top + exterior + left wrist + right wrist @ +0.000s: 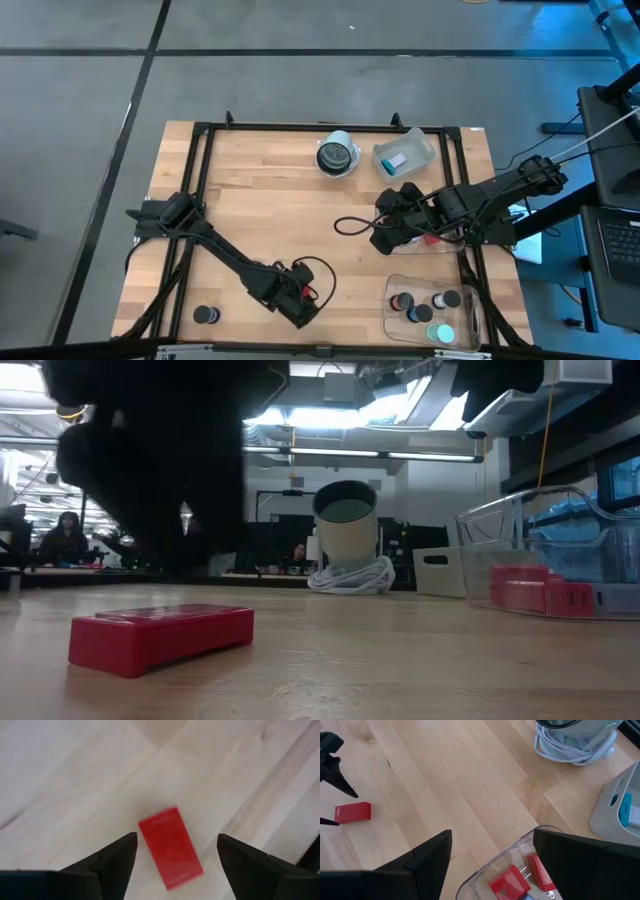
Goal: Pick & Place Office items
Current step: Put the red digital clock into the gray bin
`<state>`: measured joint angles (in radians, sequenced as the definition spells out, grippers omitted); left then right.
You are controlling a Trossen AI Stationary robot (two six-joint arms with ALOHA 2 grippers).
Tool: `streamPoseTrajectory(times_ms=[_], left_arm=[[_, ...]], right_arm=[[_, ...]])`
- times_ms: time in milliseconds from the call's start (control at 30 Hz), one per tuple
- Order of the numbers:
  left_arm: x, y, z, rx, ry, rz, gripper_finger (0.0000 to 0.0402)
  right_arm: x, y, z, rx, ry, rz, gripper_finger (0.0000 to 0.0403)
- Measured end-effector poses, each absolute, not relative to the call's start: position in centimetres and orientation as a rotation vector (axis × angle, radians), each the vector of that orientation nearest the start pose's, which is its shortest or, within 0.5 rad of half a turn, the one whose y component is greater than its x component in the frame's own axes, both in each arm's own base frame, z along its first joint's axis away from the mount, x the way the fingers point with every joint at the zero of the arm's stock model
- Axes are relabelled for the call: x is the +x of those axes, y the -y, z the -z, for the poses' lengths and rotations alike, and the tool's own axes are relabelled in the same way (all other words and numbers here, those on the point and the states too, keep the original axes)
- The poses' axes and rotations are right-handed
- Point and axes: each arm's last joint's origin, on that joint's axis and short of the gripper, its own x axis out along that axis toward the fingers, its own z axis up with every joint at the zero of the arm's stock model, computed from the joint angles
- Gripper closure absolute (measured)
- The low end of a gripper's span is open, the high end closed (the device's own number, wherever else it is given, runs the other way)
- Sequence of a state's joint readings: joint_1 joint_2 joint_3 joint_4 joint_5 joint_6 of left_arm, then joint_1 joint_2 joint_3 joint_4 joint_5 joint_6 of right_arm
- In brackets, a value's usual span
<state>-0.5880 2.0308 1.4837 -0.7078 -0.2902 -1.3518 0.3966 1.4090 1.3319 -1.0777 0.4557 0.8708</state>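
Note:
The left gripper isn't ready to close on the red block [170, 847] yet and needs to go lower, as its fingers are above the block in the left wrist view.
A red block [170, 847] lies flat on the wooden table near its near edge, also seen in the low view [160, 635] and the high view [312, 293]. My left gripper [175, 842] hovers over it, open, with one finger on either side of the block and not touching it. My right gripper [492, 837] is open too and hangs at the table's right side [385, 235], above a clear bin [485, 875] that holds red pieces [510, 882]. A black disc [207, 315] rests on the table near the near left corner.
A clear bin [392, 318] by the near right corner holds black discs and a teal round piece [441, 333]. At the far edge stand a round white-and-dark thing [338, 155] with a white cord and a light grey bin [420, 148] with a pale blue piece. A black cord loop [350, 225] hangs from my right arm.

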Motion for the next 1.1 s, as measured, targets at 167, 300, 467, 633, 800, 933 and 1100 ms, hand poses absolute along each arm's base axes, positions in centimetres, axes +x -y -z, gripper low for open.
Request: streamPoseTrajectory(times_ms=[167,300,467,633,800,933,1100], left_arm=[[34.7,22.2,-16.9,-0.664,-1.02,-0.509,0.0127],[34.9,22.5,-15.6,-0.562,-1.024,-0.488,0.0127],[35.0,22.7,-15.2,-0.503,-1.017,-0.478,0.0126],[34.7,23.1,-15.1,-0.446,-1.023,-0.449,0.0126],[34.8,22.9,-15.3,-0.396,-1.011,-0.446,0.0128],[35.6,23.1,-16.5,-0.4,-0.992,-0.42,0.0127],[35.1,23.5,-16.6,-0.435,-1.009,-0.437,0.0127]], right_arm=[[24.9,-9.0,-31.9,0.309,-0.927,0.486,0.0119],[24.9,-9.0,-31.9,0.295,-0.93,0.479,0.0119],[24.9,-9.0,-31.9,0.296,-0.93,0.479,0.0119],[24.9,-9.0,-31.9,0.296,-0.93,0.479,0.0119],[24.9,-9.0,-31.9,0.291,-0.923,0.487,0.0119],[24.9,-9.0,-31.9,0.294,-0.922,0.489,0.0119],[24.9,-9.0,-31.9,0.299,-0.929,0.481,0.0119]])
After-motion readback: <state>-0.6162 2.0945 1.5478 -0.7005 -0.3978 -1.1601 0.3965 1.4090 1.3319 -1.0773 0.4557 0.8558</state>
